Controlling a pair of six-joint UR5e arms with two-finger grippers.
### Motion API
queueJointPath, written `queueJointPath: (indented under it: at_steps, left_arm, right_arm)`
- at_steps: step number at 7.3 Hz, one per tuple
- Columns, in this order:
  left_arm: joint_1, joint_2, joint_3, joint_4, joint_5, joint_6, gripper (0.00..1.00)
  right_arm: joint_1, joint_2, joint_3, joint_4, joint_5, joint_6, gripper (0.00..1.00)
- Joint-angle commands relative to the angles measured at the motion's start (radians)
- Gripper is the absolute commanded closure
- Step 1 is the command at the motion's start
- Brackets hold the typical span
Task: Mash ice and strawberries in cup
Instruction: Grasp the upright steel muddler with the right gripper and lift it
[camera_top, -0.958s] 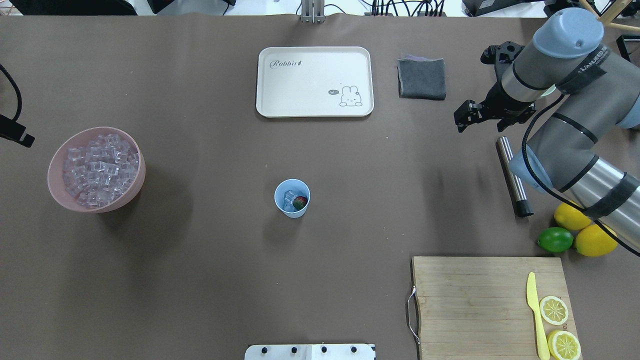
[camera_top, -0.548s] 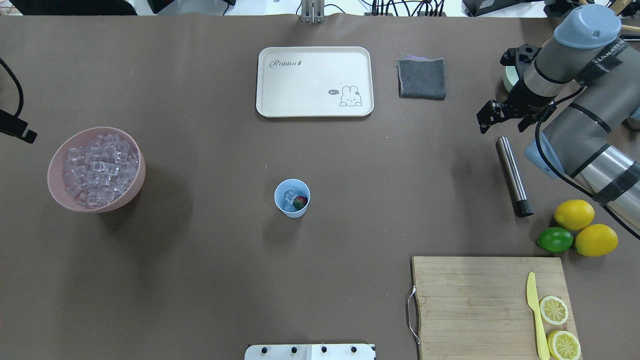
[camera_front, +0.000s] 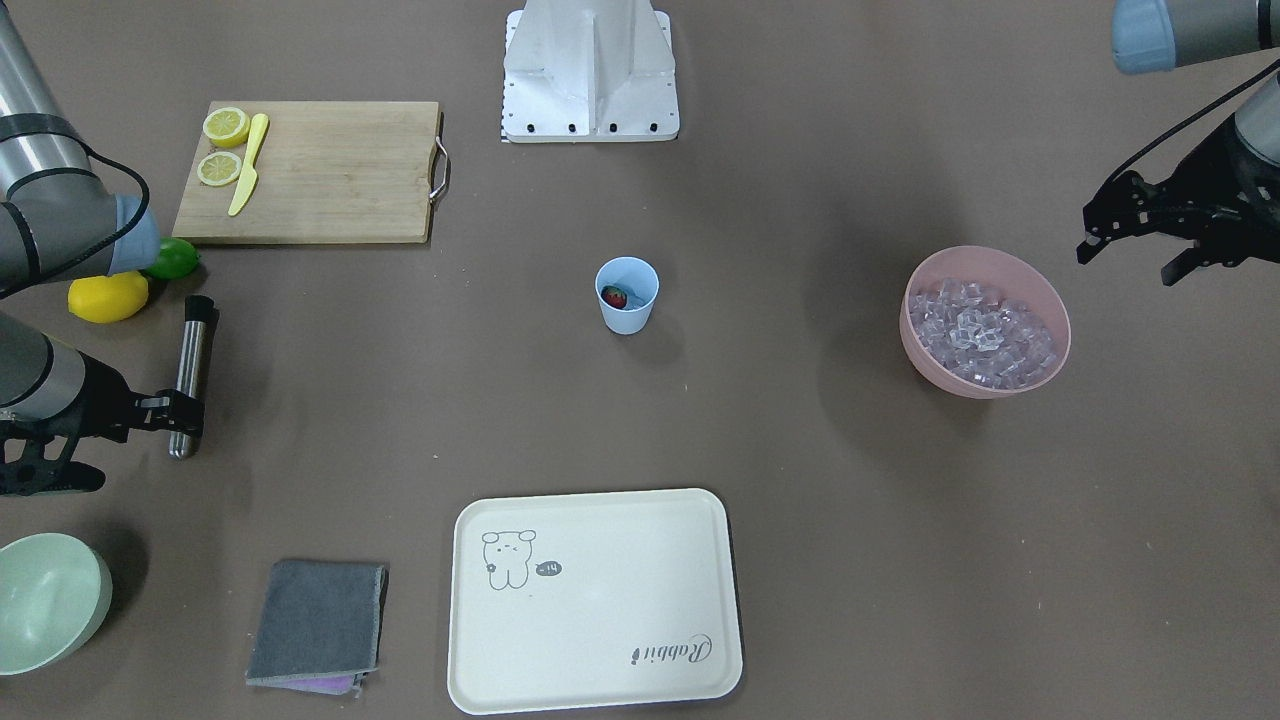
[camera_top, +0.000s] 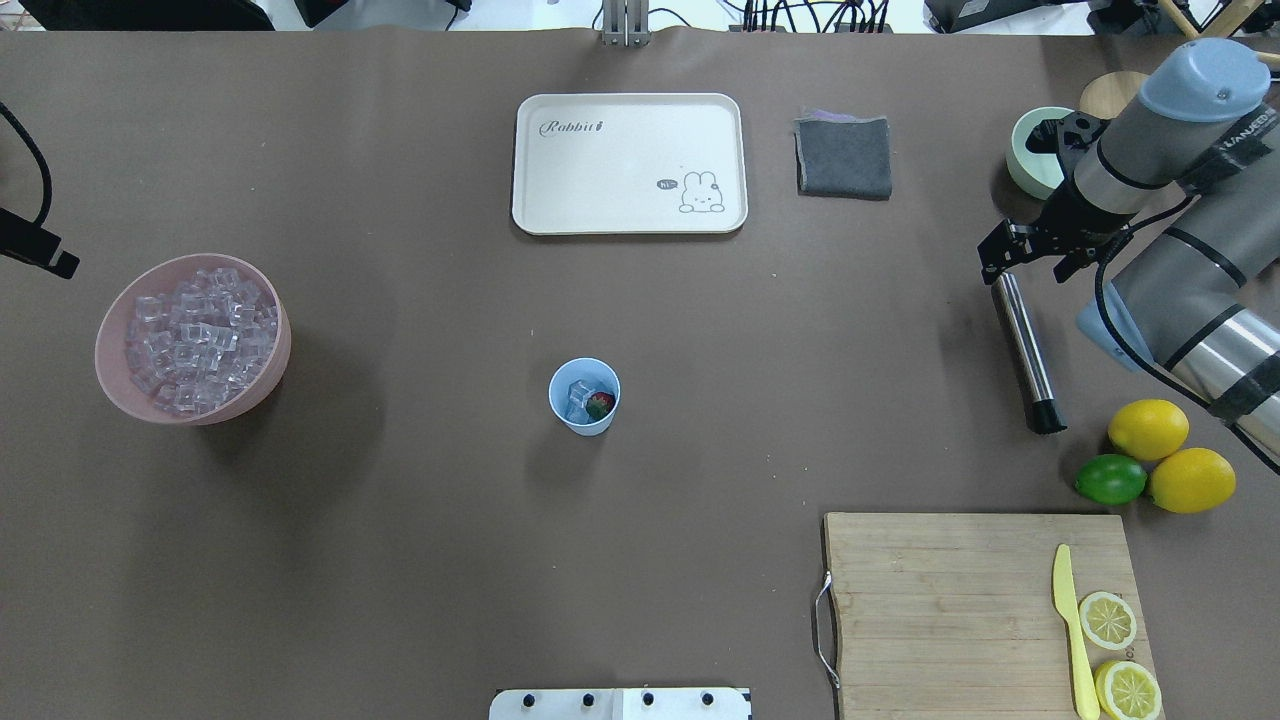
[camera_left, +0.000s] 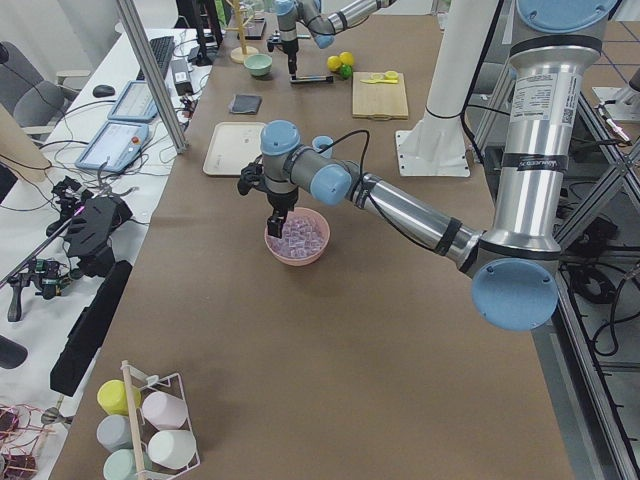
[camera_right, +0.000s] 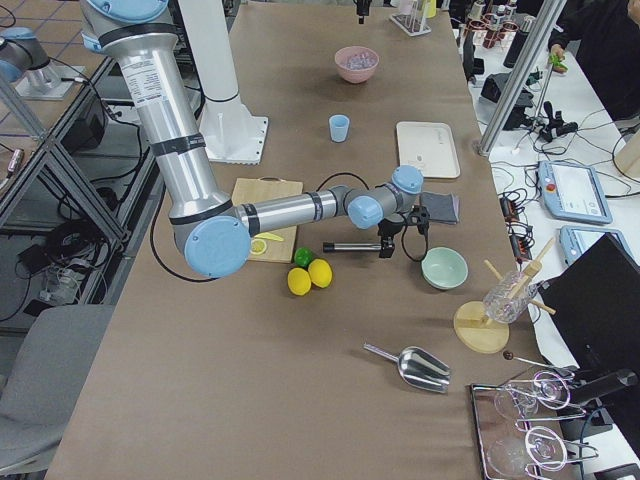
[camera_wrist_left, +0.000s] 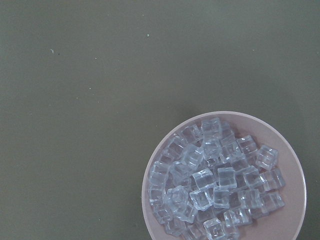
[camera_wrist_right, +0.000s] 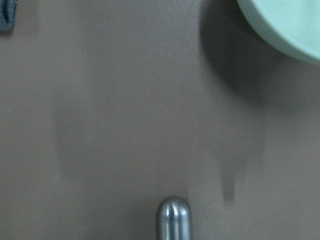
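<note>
Next, my right gripper grabs the muddler by its steel handle (camera_front: 191, 359), so the steel muddler's black head (camera_front: 199, 308) stays free to mash ice and strawberries.
The light blue cup (camera_top: 584, 396) stands mid-table, also in the front view (camera_front: 627, 294). Inside it lie the red strawberry (camera_top: 600, 405) and some clear ice (camera_top: 577, 396). More ice cubes (camera_top: 195, 335) fill the pink bowl (camera_top: 270, 385) at the left; the left wrist view shows them (camera_wrist_left: 215, 185). My left gripper (camera_front: 1128, 262) hangs open and empty above the table just beyond the bowl. My right gripper (camera_top: 1030, 258) is open and empty over the far end of a steel muddler (camera_top: 1022, 350), whose rounded tip shows in the right wrist view (camera_wrist_right: 173, 217).
A cream tray (camera_top: 628, 163) and a grey cloth (camera_top: 844, 157) lie at the back. A pale green bowl (camera_top: 1030, 150) stands behind my right gripper. Two lemons (camera_top: 1148, 428), a lime (camera_top: 1110, 479) and a cutting board (camera_top: 950, 600) with a yellow knife and lemon slices are at the front right.
My right gripper has moved right and toward the muddler, and now hangs over its far end, uncovering the green bowl. The cup and its contents have not moved.
</note>
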Motion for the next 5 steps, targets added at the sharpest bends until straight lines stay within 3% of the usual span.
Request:
queueJointPath:
  at_steps: [1,5]
  left_arm:
    - [0.001,-0.001,-0.007,0.000,0.000,-0.001,0.04]
    - [-0.001,0.001,-0.013,0.000,0.003,-0.001,0.04]
  right_arm:
    - [-0.009,-0.002,-0.002,0.013,0.001,0.037,0.30]
    - [-0.030,0.003,-0.004,0.013,-0.001,0.044,0.30]
